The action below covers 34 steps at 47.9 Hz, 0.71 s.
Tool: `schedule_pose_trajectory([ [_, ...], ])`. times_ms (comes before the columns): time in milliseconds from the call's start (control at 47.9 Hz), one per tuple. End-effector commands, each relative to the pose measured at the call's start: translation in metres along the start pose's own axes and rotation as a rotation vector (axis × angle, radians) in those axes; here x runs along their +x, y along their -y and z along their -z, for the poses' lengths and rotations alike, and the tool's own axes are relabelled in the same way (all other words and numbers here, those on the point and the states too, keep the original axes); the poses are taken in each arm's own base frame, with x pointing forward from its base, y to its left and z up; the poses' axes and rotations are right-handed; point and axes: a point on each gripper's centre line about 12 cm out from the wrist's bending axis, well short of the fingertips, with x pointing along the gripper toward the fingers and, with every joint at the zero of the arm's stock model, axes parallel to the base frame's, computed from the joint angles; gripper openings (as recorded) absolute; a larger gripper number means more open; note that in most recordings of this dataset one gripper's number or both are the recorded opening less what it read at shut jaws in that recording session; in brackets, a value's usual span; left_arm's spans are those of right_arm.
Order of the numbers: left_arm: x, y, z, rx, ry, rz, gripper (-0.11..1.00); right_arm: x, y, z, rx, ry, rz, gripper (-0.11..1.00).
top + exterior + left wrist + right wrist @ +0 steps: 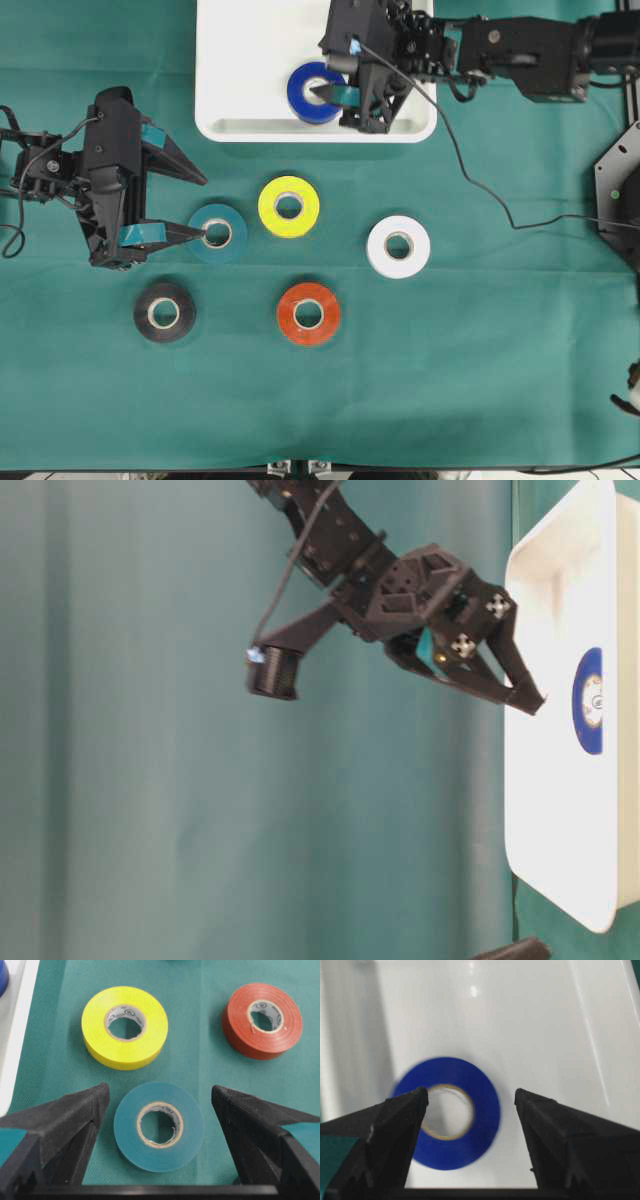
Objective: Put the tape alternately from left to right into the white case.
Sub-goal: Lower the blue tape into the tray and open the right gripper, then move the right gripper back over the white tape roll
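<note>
I need to grab the teal tape by one side of its ring point(230, 252), one finger in the hole and one outside, with my left gripper next, to continue moving the tapes alternately into the white case point(250, 100).
The white case point(250, 100) lies at the table's far edge with a blue tape roll point(312, 92) flat inside it. My right gripper point(340, 108) hangs open just above that roll point(485, 1105), holding nothing; its left fingertip overlaps the roll's core in the right wrist view. My left gripper point(160, 1095) is open, and the teal tape roll point(159, 1126) lies flat on the cloth between its fingers, untouched. Yellow point(289, 206), white point(398, 246), red-orange point(308, 313) and black point(164, 311) rolls lie flat on the green cloth.
The case's floor point(520, 1020) beside the blue roll is bare. In the left wrist view the yellow roll point(125, 1027) and red-orange roll point(262, 1020) lie just beyond the teal one, with the case's rim point(15, 1035) at the left. A cable point(480, 180) trails from the right arm.
</note>
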Motion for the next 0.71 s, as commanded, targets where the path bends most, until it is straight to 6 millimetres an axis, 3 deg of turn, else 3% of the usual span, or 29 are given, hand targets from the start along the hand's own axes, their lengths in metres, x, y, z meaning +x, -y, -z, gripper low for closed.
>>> schedule_pose_trajectory([
  [0, -0.001, 0.002, -0.004, 0.003, 0.015, 0.005, 0.62, -0.016, -0.014, -0.014, -0.022, 0.053, -0.026, 0.78],
  [355, -0.001, 0.002, -0.004, 0.003, 0.015, 0.005, 0.62, -0.039, -0.068, -0.004, -0.110, 0.063, -0.136, 0.78],
  [688, -0.001, 0.002, -0.005, 0.002, 0.016, 0.006, 0.63, -0.050, -0.102, 0.011, -0.173, 0.047, -0.210, 0.78],
])
